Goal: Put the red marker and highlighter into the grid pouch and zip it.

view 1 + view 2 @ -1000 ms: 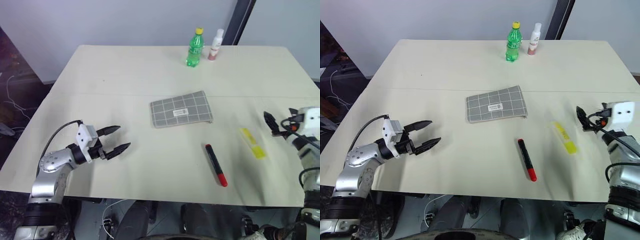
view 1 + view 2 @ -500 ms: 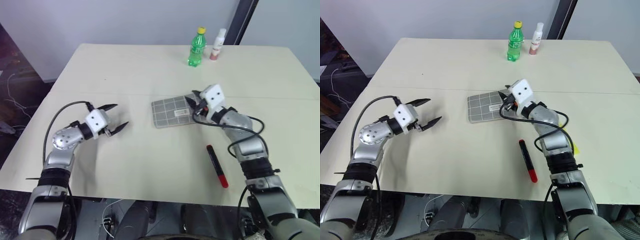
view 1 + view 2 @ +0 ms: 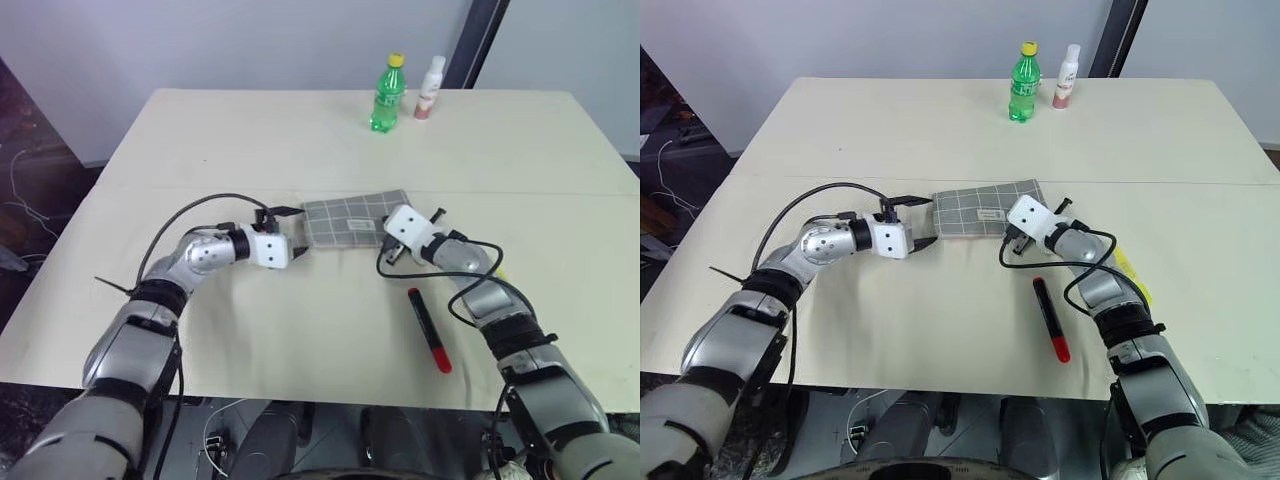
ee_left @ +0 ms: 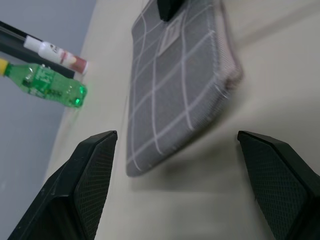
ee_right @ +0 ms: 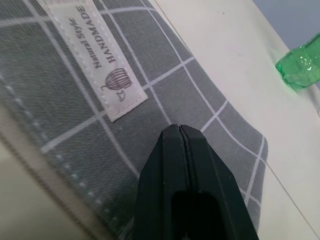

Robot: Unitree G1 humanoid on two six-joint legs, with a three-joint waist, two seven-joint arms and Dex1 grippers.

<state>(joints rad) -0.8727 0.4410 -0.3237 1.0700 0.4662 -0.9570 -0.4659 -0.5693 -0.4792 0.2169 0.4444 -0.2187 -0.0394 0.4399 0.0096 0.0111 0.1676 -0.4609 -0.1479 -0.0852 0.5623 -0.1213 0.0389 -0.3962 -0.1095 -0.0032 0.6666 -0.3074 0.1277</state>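
Observation:
The pouch's cloth edge there stands up off the table above its shadow, so my left gripper will grab the pouch by its free short end [image 3: 308, 224].
The grey grid pouch [image 3: 345, 218] lies flat mid-table, its white label [image 5: 102, 60] facing up. My left gripper [image 3: 292, 232] is open at the pouch's left end, one finger on each side of that end [image 4: 175, 90] without touching it. My right gripper [image 3: 1013, 241] is shut, its joined fingertips [image 5: 179, 131] over the pouch fabric near the label at the near right edge, with nothing seen between them. The red marker [image 3: 428, 328], black at the far end and red at the near end, lies in front of the pouch. The yellow highlighter [image 3: 1134, 280] is partly hidden behind my right forearm.
A green bottle [image 3: 388, 95] and a small white bottle [image 3: 431, 88] stand at the far edge of the cream table [image 3: 250, 330]. Open tabletop stretches to the left and in front of the pouch.
My right arm swung left from the table's right side to the pouch, and its gripper shut. My left gripper moved right to the pouch's left end and rolled, staying open.

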